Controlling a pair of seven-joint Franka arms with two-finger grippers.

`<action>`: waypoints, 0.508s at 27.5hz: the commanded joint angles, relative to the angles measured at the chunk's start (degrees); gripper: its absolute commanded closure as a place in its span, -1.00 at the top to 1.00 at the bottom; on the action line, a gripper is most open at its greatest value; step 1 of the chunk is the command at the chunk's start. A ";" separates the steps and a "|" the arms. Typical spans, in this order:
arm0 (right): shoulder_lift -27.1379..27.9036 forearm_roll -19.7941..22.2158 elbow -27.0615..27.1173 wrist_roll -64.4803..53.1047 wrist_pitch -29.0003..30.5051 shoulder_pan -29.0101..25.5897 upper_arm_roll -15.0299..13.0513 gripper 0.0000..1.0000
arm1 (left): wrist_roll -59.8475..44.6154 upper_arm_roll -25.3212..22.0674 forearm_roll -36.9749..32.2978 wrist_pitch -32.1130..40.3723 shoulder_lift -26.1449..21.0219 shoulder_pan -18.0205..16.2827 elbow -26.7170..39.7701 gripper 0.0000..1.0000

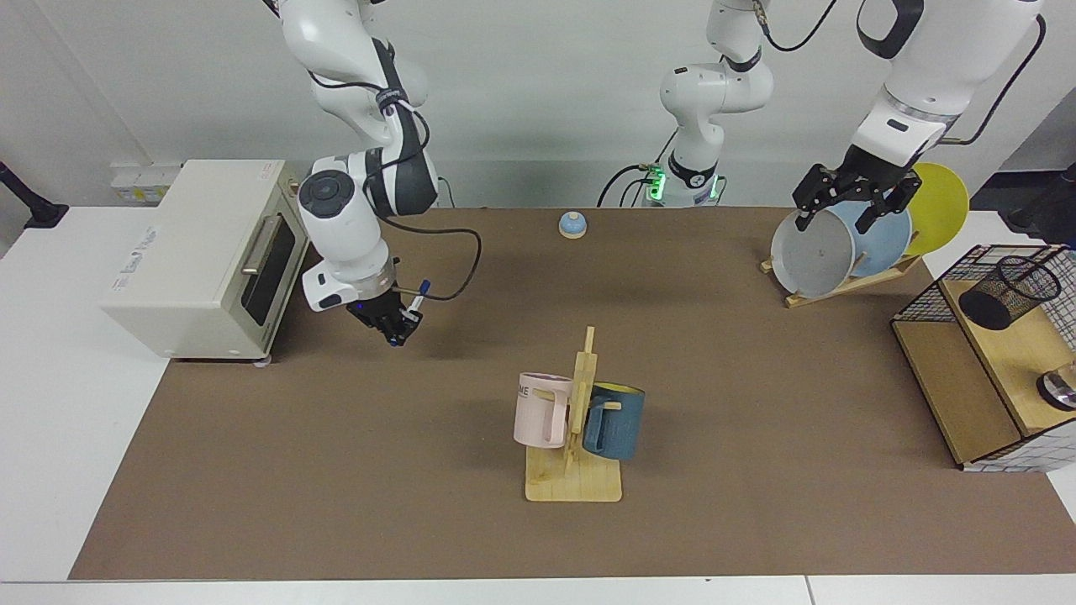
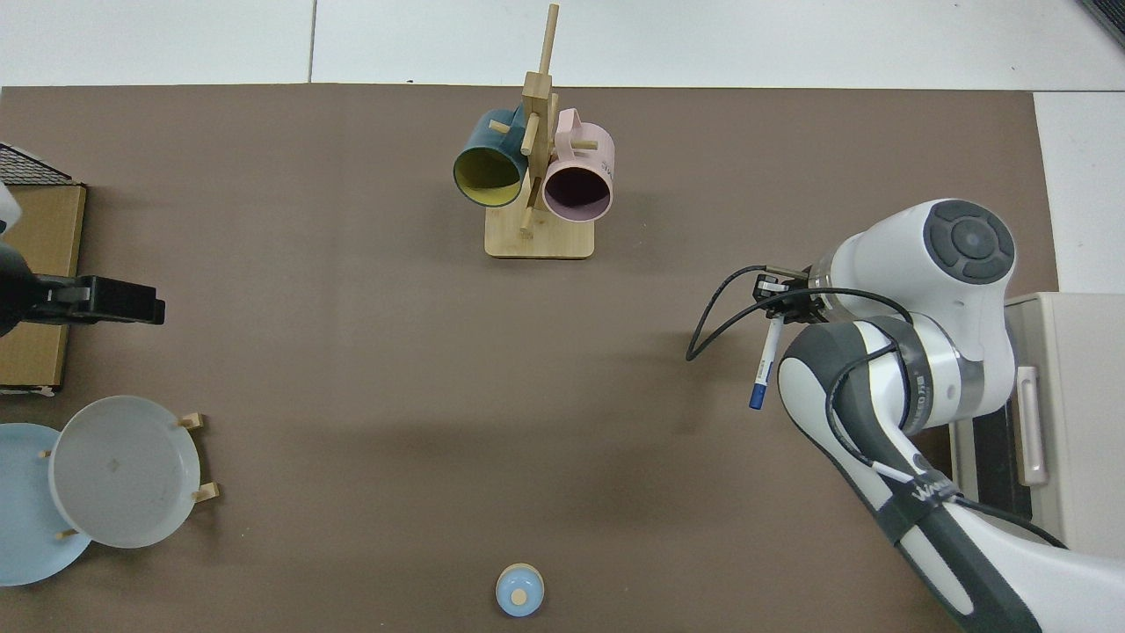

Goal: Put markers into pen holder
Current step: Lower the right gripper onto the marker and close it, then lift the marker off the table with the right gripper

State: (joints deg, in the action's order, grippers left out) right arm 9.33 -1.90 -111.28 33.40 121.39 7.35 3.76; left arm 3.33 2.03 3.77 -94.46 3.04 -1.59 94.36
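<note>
The fingertips of the robot's right gripper cover the other end of the marker, and the left gripper will next grab the marker's blue end that sticks out.
My right gripper is shut on the marker, a slim white barrel with a blue cap, and holds it tilted above the mat beside the toaster oven. From above, the marker sticks out from the right gripper, blue end pointing away from the mug rack. The pen holder, a black mesh cup, leans on the wooden shelf inside the wire basket at the far right of the facing view. My left gripper hangs open above the plate rack, nothing between its fingers; in the top view the left gripper shows at the left edge.
A toaster oven stands close behind the right arm. A wooden mug rack with a pink and a blue mug occupies the table's middle. Plates lean in a rack under the left gripper. A small blue bell sits at the back.
</note>
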 commanded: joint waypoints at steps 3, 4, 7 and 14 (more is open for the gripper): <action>-2.73 -5.91 3.35 12.46 -6.42 3.02 0.02 -1.00 | 6.41 0.78 0.71 -1.08 0.30 2.38 0.04 1.00; -3.08 -5.92 3.52 14.22 -6.86 3.54 0.02 -1.00 | 7.73 0.79 0.63 -1.25 0.30 2.91 0.04 1.00; -4.58 -6.01 3.88 20.10 -8.18 5.04 0.02 -1.00 | 11.68 0.87 0.63 -1.34 0.30 4.84 0.04 1.00; -6.34 -7.68 6.77 34.77 -12.40 8.37 0.11 -1.00 | 20.65 1.05 0.71 -0.82 0.39 9.50 0.21 1.00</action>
State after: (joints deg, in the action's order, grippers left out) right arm 4.20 -7.78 -106.65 58.90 112.43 13.89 3.95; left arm 18.69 3.84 4.07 -95.08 3.04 4.57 94.36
